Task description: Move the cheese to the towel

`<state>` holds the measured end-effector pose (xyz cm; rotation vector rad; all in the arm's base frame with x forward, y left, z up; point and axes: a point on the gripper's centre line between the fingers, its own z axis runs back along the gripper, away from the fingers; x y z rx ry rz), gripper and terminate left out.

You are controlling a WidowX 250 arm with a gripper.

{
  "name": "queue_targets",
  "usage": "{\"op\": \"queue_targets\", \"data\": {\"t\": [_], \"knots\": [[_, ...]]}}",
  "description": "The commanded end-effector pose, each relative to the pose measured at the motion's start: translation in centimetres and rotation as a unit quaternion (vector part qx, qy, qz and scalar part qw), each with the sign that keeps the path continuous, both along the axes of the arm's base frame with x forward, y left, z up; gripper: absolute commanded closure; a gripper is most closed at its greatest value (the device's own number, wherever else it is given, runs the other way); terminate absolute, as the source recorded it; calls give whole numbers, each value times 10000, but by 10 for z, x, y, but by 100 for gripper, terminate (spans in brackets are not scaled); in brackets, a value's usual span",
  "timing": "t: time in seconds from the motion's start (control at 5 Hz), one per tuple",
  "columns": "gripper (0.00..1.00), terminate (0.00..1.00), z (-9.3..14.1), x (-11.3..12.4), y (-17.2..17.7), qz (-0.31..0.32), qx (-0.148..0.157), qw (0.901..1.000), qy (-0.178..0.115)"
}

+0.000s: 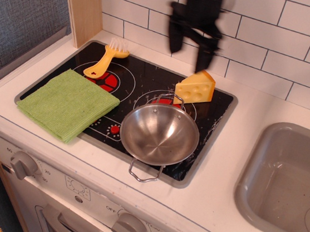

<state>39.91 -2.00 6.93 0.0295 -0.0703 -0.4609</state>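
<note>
The gripper takes hold of the cheese by its upper part [199,81] next. Then the gripper puts the cheese down on the green towel [68,105].
The cheese [195,87], a yellow wedge with holes and an orange top edge, sits at the back right of the black stovetop [142,81]. The towel [67,103], a folded light-green cloth, lies on the stove's front left corner. My black gripper [190,48] hangs blurred in front of the tiled wall, just above and slightly left of the cheese. Its two fingers are spread apart and hold nothing.
A steel pan [159,134] with wire handles sits in front of the cheese, between it and the towel's side. A yellow-handled brush [105,59] lies at the stove's back left. A grey sink [287,184] is at the right. A wooden post [83,4] stands at the back left.
</note>
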Motion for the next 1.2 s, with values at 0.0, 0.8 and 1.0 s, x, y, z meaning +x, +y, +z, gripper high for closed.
{"op": "queue_targets", "data": {"t": [0.0,0.8,1.0], "knots": [[0,0,0,7,-28,-107,113,9999,7],[100,0,-7,-9,-17,521,37,9984,-214],[100,0,30,-15,-10,916,-39,9940,-589]]}}
